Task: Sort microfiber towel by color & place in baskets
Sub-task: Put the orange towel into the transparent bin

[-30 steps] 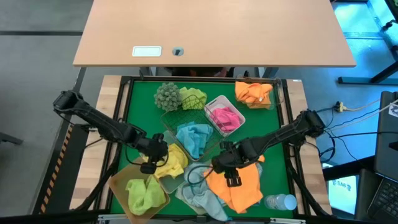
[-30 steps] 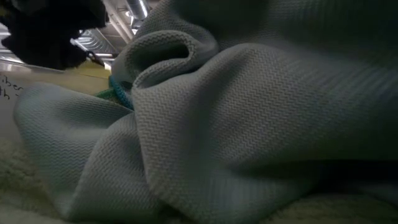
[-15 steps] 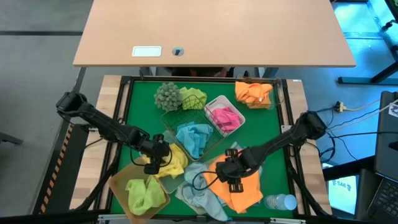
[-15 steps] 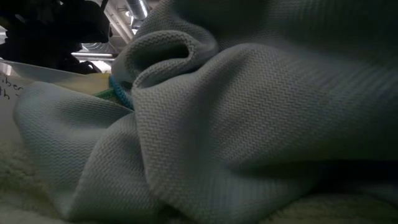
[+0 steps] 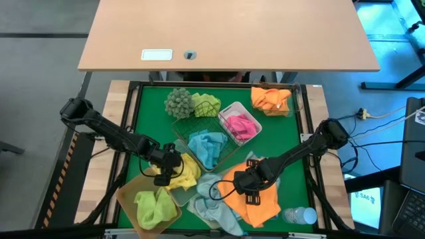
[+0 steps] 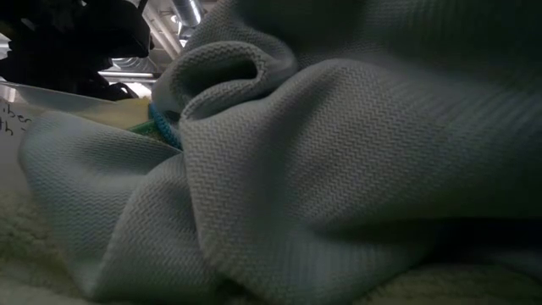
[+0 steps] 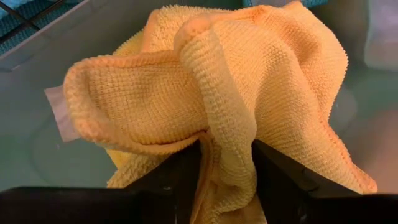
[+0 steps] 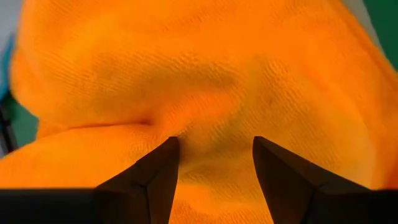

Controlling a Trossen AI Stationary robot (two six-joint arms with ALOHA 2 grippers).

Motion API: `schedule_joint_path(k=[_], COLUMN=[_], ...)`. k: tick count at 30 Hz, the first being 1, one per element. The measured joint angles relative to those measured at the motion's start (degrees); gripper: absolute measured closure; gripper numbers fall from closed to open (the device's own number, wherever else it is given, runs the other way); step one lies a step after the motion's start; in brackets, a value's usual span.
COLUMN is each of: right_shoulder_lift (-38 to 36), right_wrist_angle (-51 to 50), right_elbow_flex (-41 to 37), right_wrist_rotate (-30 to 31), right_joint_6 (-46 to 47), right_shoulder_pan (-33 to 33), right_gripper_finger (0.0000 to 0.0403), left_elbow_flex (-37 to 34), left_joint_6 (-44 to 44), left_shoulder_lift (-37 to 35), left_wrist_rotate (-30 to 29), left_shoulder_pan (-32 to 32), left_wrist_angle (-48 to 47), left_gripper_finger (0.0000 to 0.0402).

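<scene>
Both fingers of the robot's right gripper reach the surface of the orange towel, on either side of its slack middle (image 8: 215, 155), so the right gripper is ready to close on the towel.
A yellow towel (image 5: 188, 171) lies bunched in a frosted clear bin (image 5: 180, 194) at the near left. My left gripper (image 5: 170, 170) stands over it, open, with an upright fold of the towel (image 7: 217, 93) between its fingers. A large orange towel (image 5: 262, 202) lies spread on the green mat at the near right. My right gripper (image 5: 247, 188) hovers close over its far part, open and pointing down; in the right wrist view (image 8: 214, 146) orange cloth fills the gap. The low view shows mostly a pale blue towel (image 6: 322, 169). My left gripper's open fingers (image 7: 186, 177) stand on either side of a raised fold of the yellow towel (image 7: 227, 146), which brushes their inner sides. They come slanting from above. The towel rests in the clear bin, slack. My right gripper: I cannot tell whether its fingertips (image 8: 163, 155) touch the orange towel.
An amber bin (image 5: 130, 194) holds a lime green towel. A wire mesh basket (image 5: 180, 127) holds a light blue one, a pale pink bin (image 5: 234, 107) a pink one. An orange towel (image 5: 271, 99), a bobbly ball (image 5: 178, 103), a pale blue towel (image 5: 212, 209) and a bottle (image 5: 299, 216) lie around.
My right gripper has come down and toward the table's near edge, onto the far part of the orange towel, rolling its wrist on the way. The towels lie as before.
</scene>
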Motion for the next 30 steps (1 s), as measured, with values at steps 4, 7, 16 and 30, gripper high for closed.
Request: schedule_joint_path(k=[4, 7, 16, 30], right_shoulder_lift=[0.0, 0.0, 0.0, 0.0], right_wrist_angle=[0.3, 1.0, 2.4, -1.1], right_elbow_flex=[-0.2, -0.2, -0.2, 3.9], right_wrist_rotate=[-0.1, -0.6, -0.6, -0.9], right_joint_6=[0.1, 0.0, -0.3, -2.3], right_shoulder_pan=[0.0, 0.0, -0.1, -0.7], right_gripper_finger=[0.0205, 0.0228, 0.0376, 0.0394], left_elbow_flex=[0.0, 0.0, 0.0, 0.0], left_joint_6=[0.0, 0.0, 0.0, 0.0], left_shoulder_lift=[0.0, 0.0, 0.0, -5.5], left_wrist_rotate=[0.0, 0.0, 0.0, 0.1], left_shoulder_pan=[0.0, 0.0, 0.0, 0.0], left_wrist_angle=[0.0, 0.0, 0.0, 0.0], left_gripper_finger=[0.0261, 0.0261, 0.0261, 0.0261])
